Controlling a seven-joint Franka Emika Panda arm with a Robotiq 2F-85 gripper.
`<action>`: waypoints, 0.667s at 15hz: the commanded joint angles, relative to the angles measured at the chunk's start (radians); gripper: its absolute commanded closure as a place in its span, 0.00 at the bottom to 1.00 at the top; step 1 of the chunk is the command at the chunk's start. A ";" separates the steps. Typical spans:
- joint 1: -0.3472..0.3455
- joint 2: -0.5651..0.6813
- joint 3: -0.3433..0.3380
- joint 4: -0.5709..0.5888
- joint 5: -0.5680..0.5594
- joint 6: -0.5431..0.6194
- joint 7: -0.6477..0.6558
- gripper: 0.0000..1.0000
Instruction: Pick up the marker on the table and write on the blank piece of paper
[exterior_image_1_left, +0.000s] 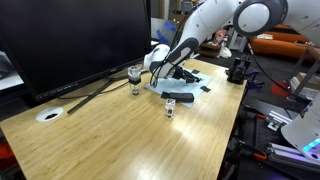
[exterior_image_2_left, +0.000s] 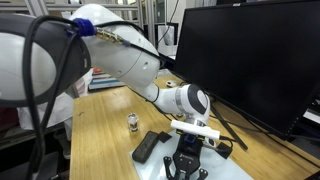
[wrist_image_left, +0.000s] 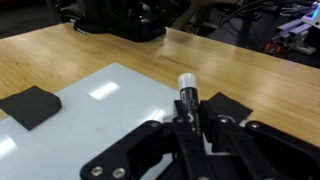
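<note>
The marker's white end (wrist_image_left: 187, 82) is above the paper and still short of the wooden tabletop. I should move the marker about 14 cm across first, off the paper and over the bare wood, and then my gripper will let go of it.
My gripper (wrist_image_left: 190, 128) is shut on a black marker (wrist_image_left: 187, 92) with a white end that points down at the white sheet of paper (wrist_image_left: 90, 120). The marker's end is over the sheet's right part; I cannot tell whether it touches. In both exterior views the gripper (exterior_image_1_left: 178, 73) (exterior_image_2_left: 188, 152) hangs low over the paper (exterior_image_1_left: 185, 93) on the wooden table (exterior_image_1_left: 120, 140). The marker itself is hidden by the fingers in those views.
Black pads (wrist_image_left: 30, 106) (wrist_image_left: 233, 106) sit at the paper's corners. A black block (exterior_image_2_left: 148, 147) lies beside the gripper. Two small upright items (exterior_image_1_left: 135, 76) (exterior_image_1_left: 170, 108) stand near the paper. A large monitor (exterior_image_1_left: 70, 40) and a white disc (exterior_image_1_left: 50, 114) are behind, with cables.
</note>
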 joint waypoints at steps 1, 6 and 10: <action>-0.006 -0.017 0.011 -0.001 -0.015 0.041 -0.025 0.95; -0.002 -0.054 0.017 -0.034 -0.010 0.107 -0.033 0.95; -0.003 -0.081 0.010 -0.047 0.006 0.107 0.007 0.95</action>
